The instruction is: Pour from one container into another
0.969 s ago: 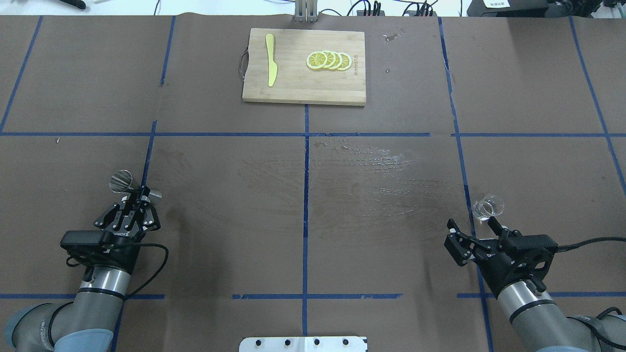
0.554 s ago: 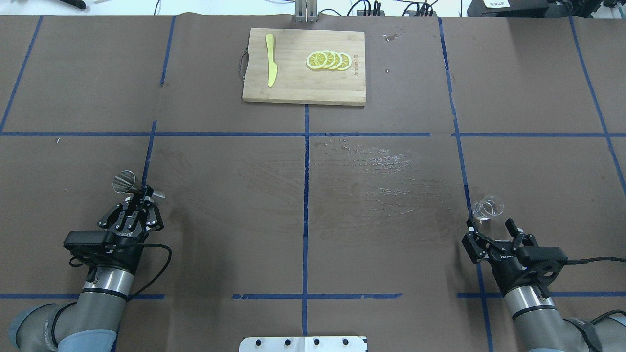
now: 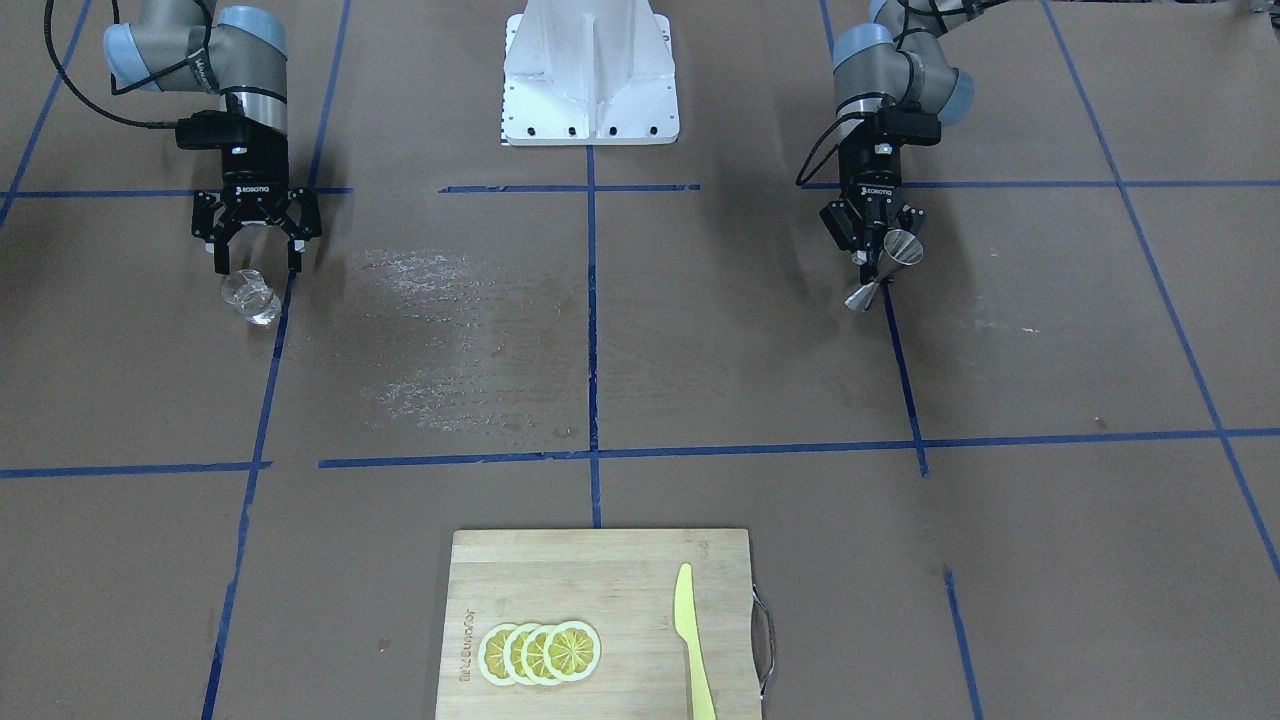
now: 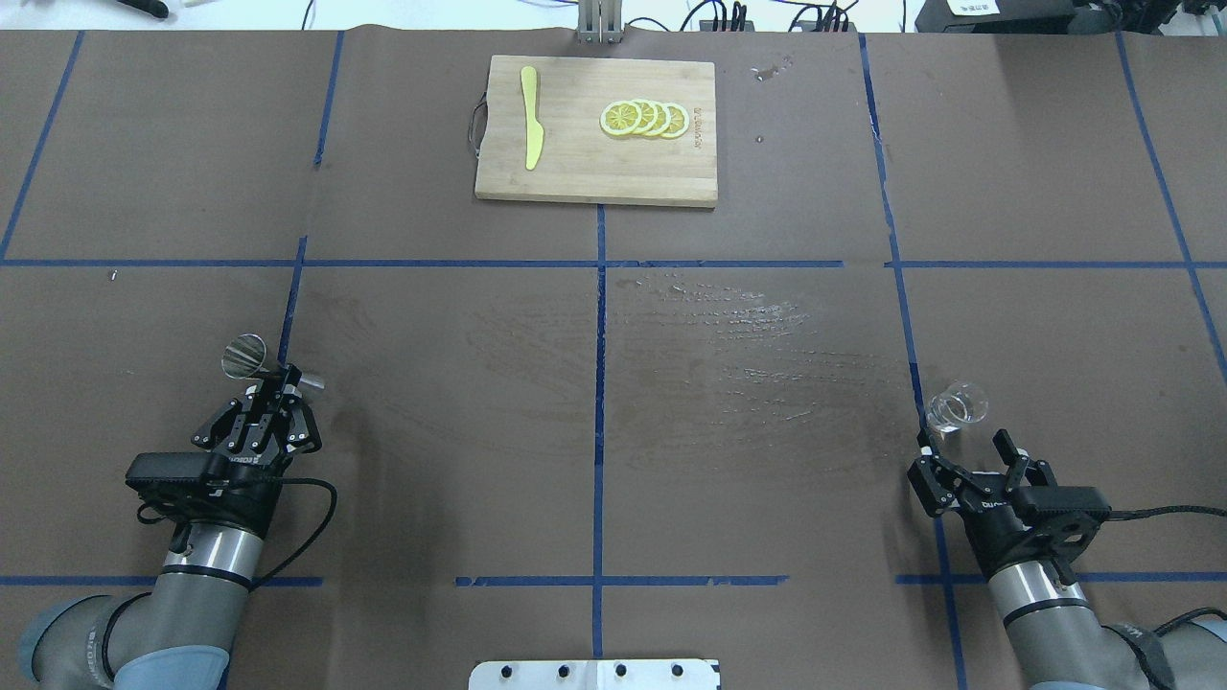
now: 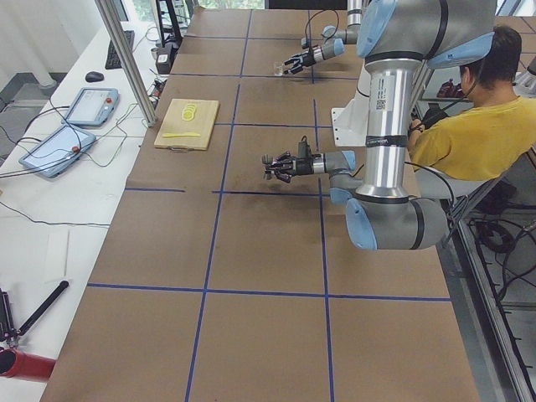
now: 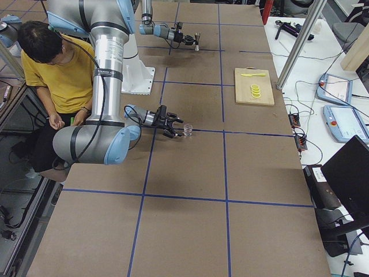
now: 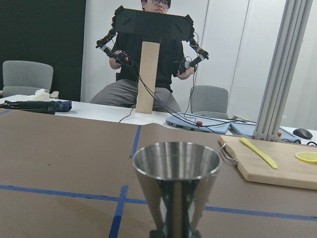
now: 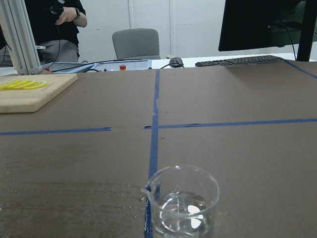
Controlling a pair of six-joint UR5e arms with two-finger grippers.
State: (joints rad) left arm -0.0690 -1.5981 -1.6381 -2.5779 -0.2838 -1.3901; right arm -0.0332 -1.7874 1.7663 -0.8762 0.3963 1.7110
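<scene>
My right gripper is going to grab the small clear glass cup next by its round side (image 3: 251,300) (image 8: 181,218), and then it will pour the cup's liquid into the other container.
The steel hourglass jigger (image 4: 251,360) is held at its narrow waist by my left gripper (image 4: 275,387), which is shut on it at the table's near left. It is held upright, as the right view shows. In the left wrist view the jigger's (image 7: 176,178) open upper cone fills the centre. The small clear glass cup (image 4: 957,405) stands on the table at the near right, with a little clear liquid showing in it (image 8: 181,204). My right gripper (image 4: 962,443) is open just behind the glass, not touching it.
A wooden cutting board (image 4: 594,177) lies at the far centre with lemon slices (image 4: 644,119) and a yellow knife (image 4: 530,129) on it. A wet smear (image 4: 729,326) marks the paper right of centre. The white base plate (image 4: 594,674) sits at the near edge.
My right gripper swung right and drew back, squaring up behind the glass. The left gripper with the jigger shifted slightly right. Both are still over the last half second.
</scene>
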